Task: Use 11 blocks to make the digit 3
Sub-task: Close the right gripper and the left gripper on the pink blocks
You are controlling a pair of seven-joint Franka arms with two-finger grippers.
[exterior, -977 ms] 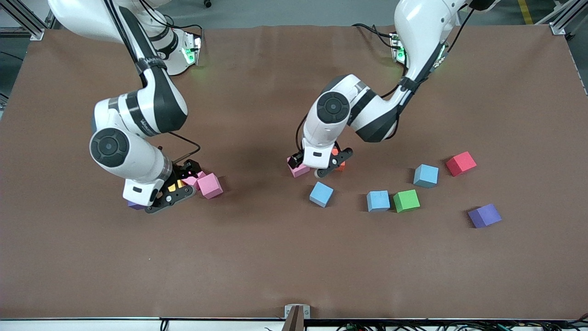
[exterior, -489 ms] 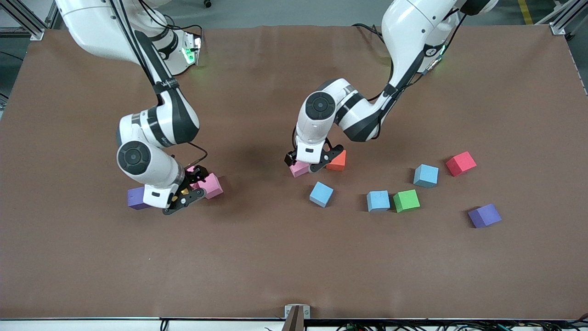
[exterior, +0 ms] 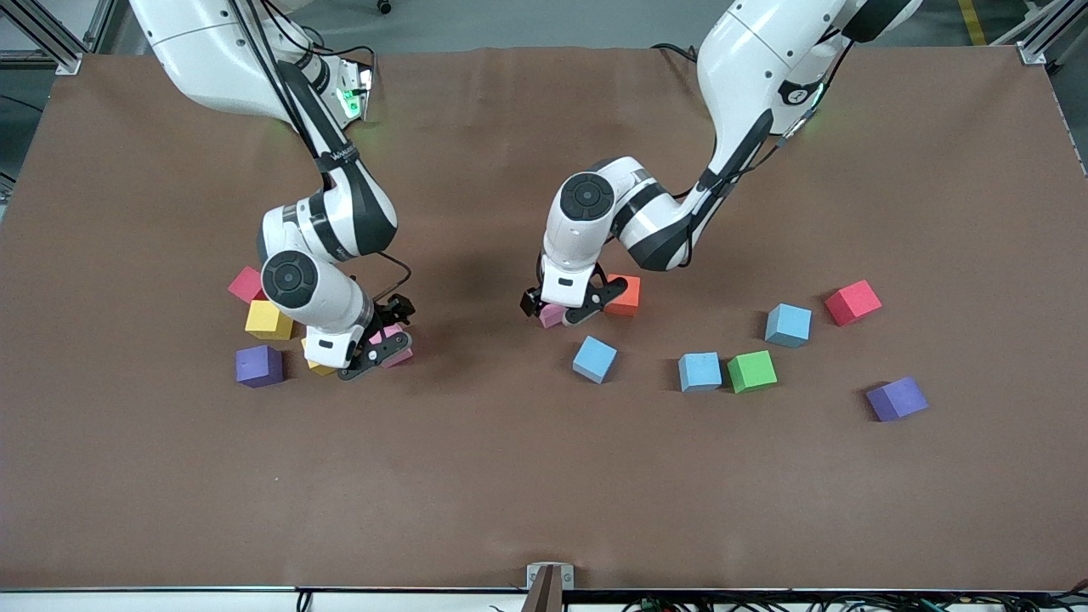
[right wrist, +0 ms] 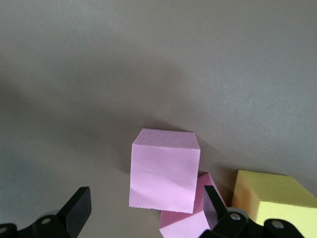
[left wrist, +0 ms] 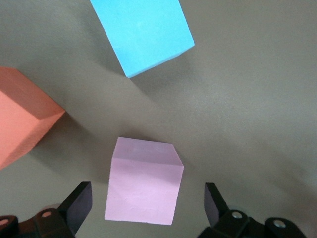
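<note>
I will next pick up the pink block with my left gripper, with its fingers on the block's opposite sides. Then the block can be placed as part of the digit 3.
The blocks lie scattered and no digit 3 shows. My left gripper (exterior: 564,311) hangs open, low over a pink block (exterior: 552,316). That pink block (left wrist: 143,186) sits between the fingers (left wrist: 79,206) with a gap on each side. An orange block (exterior: 625,295) and a light blue block (exterior: 594,359) are close by. My right gripper (exterior: 374,344) is open over two touching pink blocks (exterior: 393,338). One pink block (right wrist: 164,171) lies between its fingers (right wrist: 79,208), the second (right wrist: 190,218) partly under it. A yellow block (right wrist: 272,196) is beside them.
Toward the right arm's end lie a yellow cube (exterior: 269,320), a purple cube (exterior: 258,365) and a red cube (exterior: 246,284). Toward the left arm's end lie two light blue cubes (exterior: 699,371), a green one (exterior: 751,371), a red one (exterior: 852,303) and a purple one (exterior: 897,399).
The right gripper has moved toward the left arm's end onto the pink pair, uncovering yellow, red and purple cubes. The left gripper has shifted over its pink block. Both stayed open.
</note>
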